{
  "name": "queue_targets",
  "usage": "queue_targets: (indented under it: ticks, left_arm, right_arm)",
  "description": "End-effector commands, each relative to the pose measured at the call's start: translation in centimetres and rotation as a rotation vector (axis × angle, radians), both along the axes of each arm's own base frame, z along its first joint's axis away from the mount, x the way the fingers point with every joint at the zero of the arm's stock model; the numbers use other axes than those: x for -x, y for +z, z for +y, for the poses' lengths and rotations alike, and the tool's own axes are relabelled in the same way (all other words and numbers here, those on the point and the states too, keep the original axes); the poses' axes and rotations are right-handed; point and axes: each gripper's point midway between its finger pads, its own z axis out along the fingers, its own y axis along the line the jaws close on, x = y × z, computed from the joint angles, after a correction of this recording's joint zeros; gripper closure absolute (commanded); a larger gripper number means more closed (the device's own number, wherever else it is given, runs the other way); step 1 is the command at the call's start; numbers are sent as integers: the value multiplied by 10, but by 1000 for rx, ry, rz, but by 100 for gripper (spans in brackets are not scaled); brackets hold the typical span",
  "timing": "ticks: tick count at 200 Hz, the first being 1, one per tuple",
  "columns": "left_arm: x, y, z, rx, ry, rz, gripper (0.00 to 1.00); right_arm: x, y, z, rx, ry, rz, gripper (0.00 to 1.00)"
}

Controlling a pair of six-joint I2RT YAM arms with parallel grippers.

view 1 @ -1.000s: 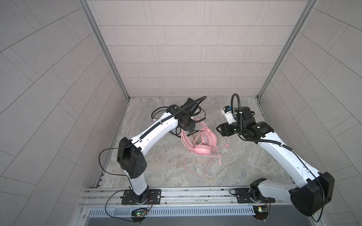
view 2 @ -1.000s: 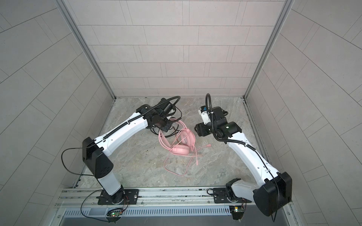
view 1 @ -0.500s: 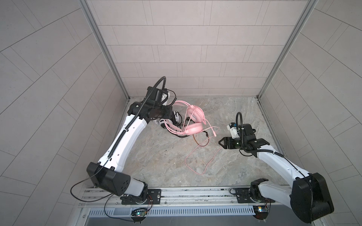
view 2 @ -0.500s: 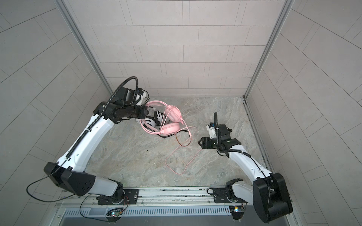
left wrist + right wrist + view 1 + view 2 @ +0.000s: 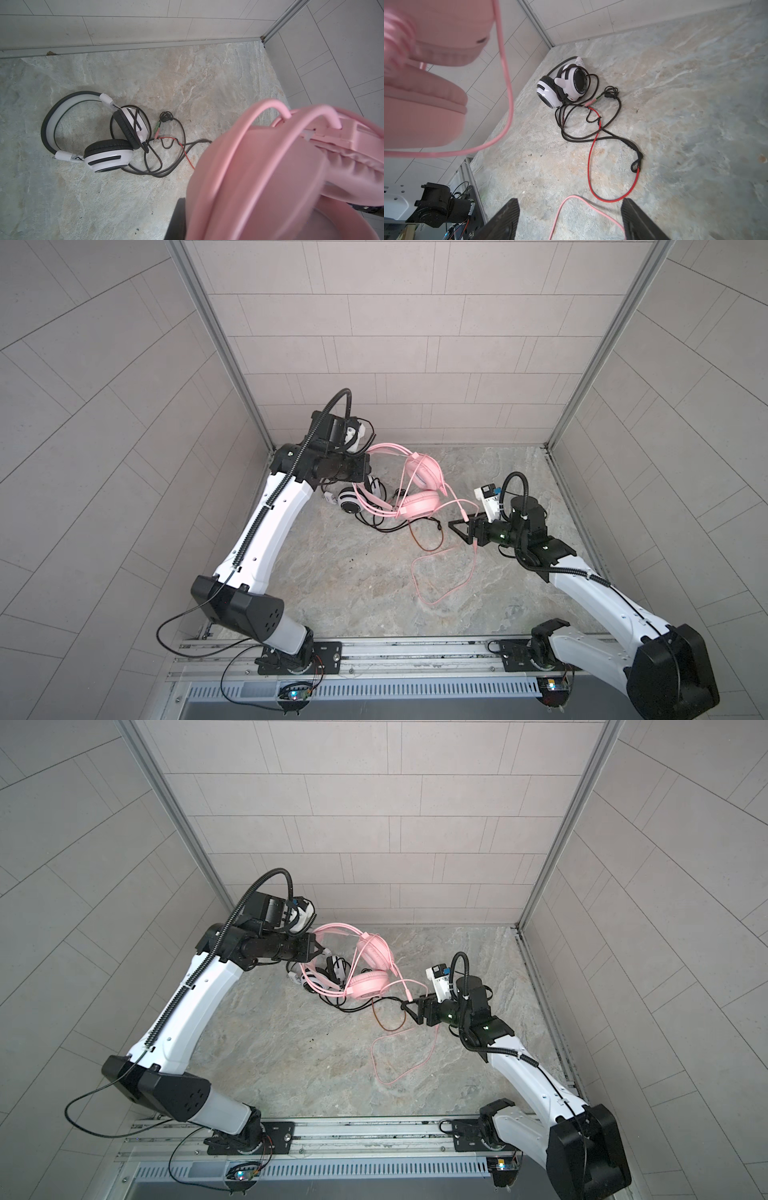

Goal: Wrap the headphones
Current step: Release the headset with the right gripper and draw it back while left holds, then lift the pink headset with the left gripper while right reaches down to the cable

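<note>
The right gripper takes hold of the pink cable partway along its loose loop next, to leave slack for wrapping the pink headphones (image 5: 419,483).
The pink headphones (image 5: 419,483) hang in the air at the back left, my left gripper (image 5: 368,457) shut on their headband. In the left wrist view the pink headphones (image 5: 280,166) fill the near side and hide most of the gripper. Their pink cable (image 5: 440,585) drops to a loop on the floor. The white-and-black headphones (image 5: 348,501) lie on the floor under them, also clear in the left wrist view (image 5: 108,153). My right gripper (image 5: 460,526) is open and low at the right. Pink cable (image 5: 571,207) shows between its fingers (image 5: 506,218).
A black cable (image 5: 591,137) and a red cable (image 5: 593,149) trail from the white-and-black headphones over the stone floor (image 5: 353,593). Tiled walls close in the back (image 5: 395,364) and both sides. A metal rail (image 5: 395,651) runs along the front.
My left gripper has lifted the pink headphones off the middle of the floor and carried them back and left. My right arm has stayed much where it was, its gripper reaching in by the pink cable.
</note>
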Motion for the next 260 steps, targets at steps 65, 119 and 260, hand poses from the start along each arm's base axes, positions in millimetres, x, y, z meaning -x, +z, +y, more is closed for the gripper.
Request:
queue_targets:
  ticks: [65, 119, 260]
  left_arm:
    - [-26, -1, 55, -98, 157, -9, 100]
    - [-69, -6, 73, 185, 320, -12, 100]
    - [89, -99, -49, 8, -307, 414, 100]
  right_arm:
    - [-33, 82, -14, 111, -106, -121, 100]
    - [-7, 158, -41, 160, -205, -176, 100]
    - [-142, 287, -91, 209, -415, -292, 100]
